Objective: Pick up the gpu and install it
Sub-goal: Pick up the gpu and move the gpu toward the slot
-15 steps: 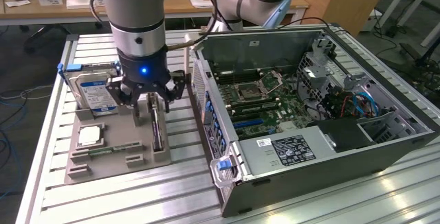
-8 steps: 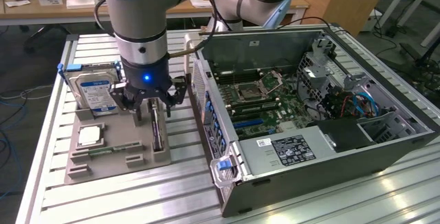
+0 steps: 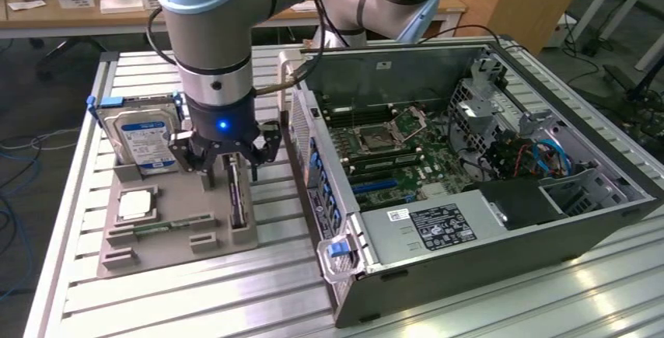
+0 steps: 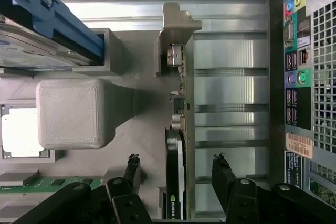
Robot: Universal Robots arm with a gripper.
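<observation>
My gripper next grabs the GPU across its flat cooler section (image 4: 177,174), where two straight sides face the fingers. The metal bracket (image 4: 176,29) flares outward at one end of the GPU.
The gpu (image 3: 236,198) is a thin dark card standing on edge in a slot of the grey holder (image 3: 176,198) on the exterior view's left. My gripper (image 3: 228,171) hangs straight over its nearer part, open. In the wrist view the gpu (image 4: 181,103) runs between the two black fingertips (image 4: 131,169), with a gap on each side, and the gripper (image 4: 177,174) straddles the card's dark cooler face without touching it.
The open computer case (image 3: 467,159) lies to the exterior view's right, its motherboard (image 3: 389,151) exposed and its rear ports (image 4: 299,77) facing the holder. A silver hard drive (image 3: 145,140) stands behind the gripper. A green memory stick (image 3: 155,229) and a chip (image 3: 137,204) also sit in the holder.
</observation>
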